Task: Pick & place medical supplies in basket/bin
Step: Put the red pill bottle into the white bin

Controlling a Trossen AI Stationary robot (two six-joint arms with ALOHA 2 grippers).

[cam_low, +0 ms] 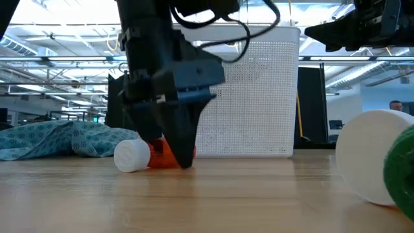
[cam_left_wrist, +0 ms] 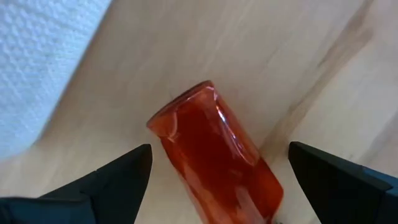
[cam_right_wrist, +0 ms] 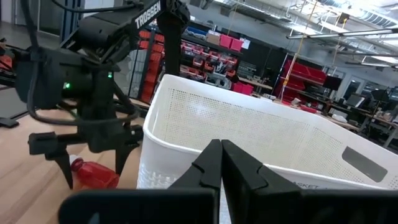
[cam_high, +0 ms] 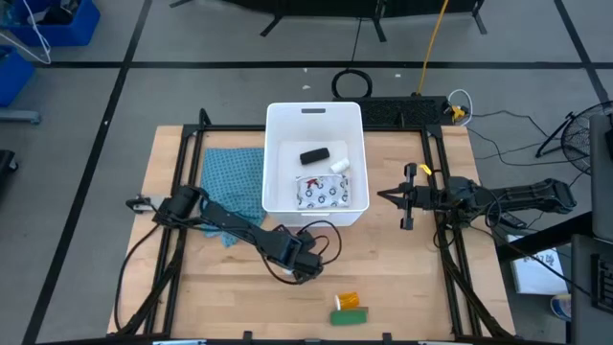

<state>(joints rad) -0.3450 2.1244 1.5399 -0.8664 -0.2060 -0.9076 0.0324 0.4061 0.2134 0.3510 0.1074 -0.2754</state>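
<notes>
My left gripper should close on the bottle now. Its fingers reach down beside the red bottle's body [cam_left_wrist: 217, 155], so they would hold the bottle.
The red bottle [cam_left_wrist: 214, 155] lies on its side on the table just in front of the white tub's [cam_high: 287, 125] near wall; its white cap [cam_low: 132, 155] points to the near left, away from the tub. My left gripper [cam_left_wrist: 220, 148] points down over the bottle, open, one finger on either side of the red body and apart from it. In the high view the gripper [cam_high: 305, 266] hides the bottle. The tub holds the black packet [cam_high: 314, 155], the white cylinder [cam_high: 339, 165] and the patterned white pouch [cam_high: 323, 193]. The orange vial [cam_high: 347, 300] and the green packet [cam_high: 349, 315] lie near the table's near edge. My right gripper [cam_high: 383, 196] hovers shut, right of the tub.
The teal checked cloth [cam_high: 233, 177] lies bunched left of the tub. Cables [cam_high: 321, 235] loop from the left arm above the table between tub and gripper. Black frame rails [cam_high: 182, 192] run along the left and right sides. Bare wood shows on the near left and right.
</notes>
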